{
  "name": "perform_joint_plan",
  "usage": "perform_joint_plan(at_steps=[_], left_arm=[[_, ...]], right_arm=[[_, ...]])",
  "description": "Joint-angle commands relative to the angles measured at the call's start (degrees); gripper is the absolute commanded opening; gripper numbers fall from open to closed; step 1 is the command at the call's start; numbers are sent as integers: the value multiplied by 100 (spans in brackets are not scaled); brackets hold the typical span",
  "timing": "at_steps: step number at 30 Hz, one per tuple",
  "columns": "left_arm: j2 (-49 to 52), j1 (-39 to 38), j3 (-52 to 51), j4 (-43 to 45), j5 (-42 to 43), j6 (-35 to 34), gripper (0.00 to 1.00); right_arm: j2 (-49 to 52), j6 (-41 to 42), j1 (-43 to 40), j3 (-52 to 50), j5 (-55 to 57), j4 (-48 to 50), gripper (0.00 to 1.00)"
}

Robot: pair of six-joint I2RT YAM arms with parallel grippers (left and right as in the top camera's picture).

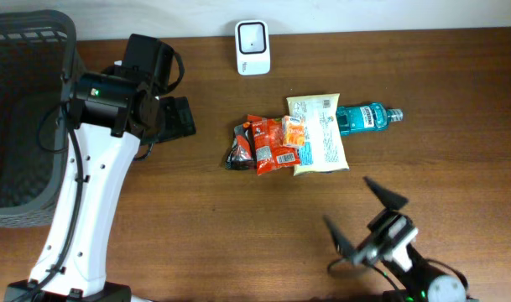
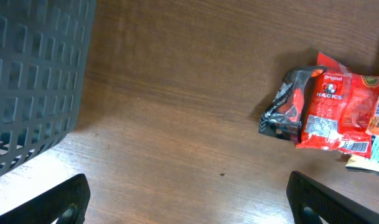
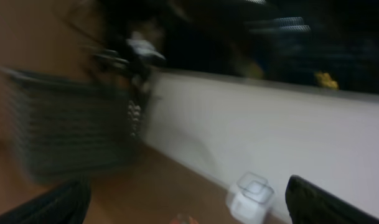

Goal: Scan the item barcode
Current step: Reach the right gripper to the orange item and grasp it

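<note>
My right gripper grips the small orange packet by its edge beside the cream bag (image 1: pixel 318 134) next, so the packet's broad side stays uncovered for scanning the barcode.
A pile of items lies mid-table: a red snack bag (image 1: pixel 272 144) (image 2: pixel 338 112), a black packet (image 1: pixel 238 148) (image 2: pixel 284 107), a small orange packet (image 1: pixel 293 130), a cream bag (image 1: pixel 318 134) and a teal bottle (image 1: pixel 368 117). The white scanner (image 1: pixel 252 47) (image 3: pixel 251 196) stands at the far edge. My left gripper (image 1: pixel 179 117) (image 2: pixel 189 208) hangs open over bare wood, left of the pile. My right gripper (image 1: pixel 366 216) (image 3: pixel 189 208) is open and empty near the front edge, below the pile. The right wrist view is blurred.
A dark mesh basket (image 1: pixel 20 109) (image 2: pixel 33 81) (image 3: pixel 65 130) stands at the table's left end, close to the left arm. A white wall runs behind the scanner.
</note>
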Motion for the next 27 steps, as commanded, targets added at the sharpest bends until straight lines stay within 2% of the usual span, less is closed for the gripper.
perform_joint_plan(at_steps=[1, 4, 5, 6, 7, 9, 10, 12, 14, 18, 20, 23, 25, 27], left_arm=[[17, 24, 13, 2, -63, 94, 99], [17, 24, 13, 2, -63, 94, 99], [17, 24, 13, 4, -63, 94, 99], [17, 24, 13, 2, -63, 94, 99], [17, 24, 13, 2, -63, 94, 99], [17, 24, 13, 4, -63, 94, 99], [17, 24, 13, 4, -63, 94, 99], [17, 24, 13, 2, -63, 94, 99], [17, 26, 13, 4, -63, 94, 99], [17, 24, 13, 2, -63, 94, 99], [17, 24, 13, 4, -63, 94, 99], [17, 24, 13, 2, -63, 94, 99], [17, 24, 13, 4, -63, 94, 99], [17, 24, 13, 4, -63, 94, 99]], right_arm=[[-42, 1047, -22, -28, -1143, 907, 98], [-9, 1021, -28, 133, -529, 1036, 99], [107, 1025, -33, 415, -199, 710, 98], [286, 953, -33, 774, -157, 120, 99], [713, 586, -33, 1381, -229, -894, 98], [1718, -306, -33, 2374, -352, -2317, 98], [2299, -621, -33, 2824, -354, -2857, 98], [3506, -695, -26, 3593, -562, -3390, 98], [4920, -629, -26, 4236, -1827, -3246, 98], [6426, -577, -7, 4395, -3897, -1895, 98], [7217, 1810, 28, 4417, -2942, -1086, 98], [7538, 2002, 33, 4540, -1937, -1250, 98], [7538, 2009, 35, 4839, -417, -2144, 98], [7563, 1532, 35, 5471, 861, -3637, 98]])
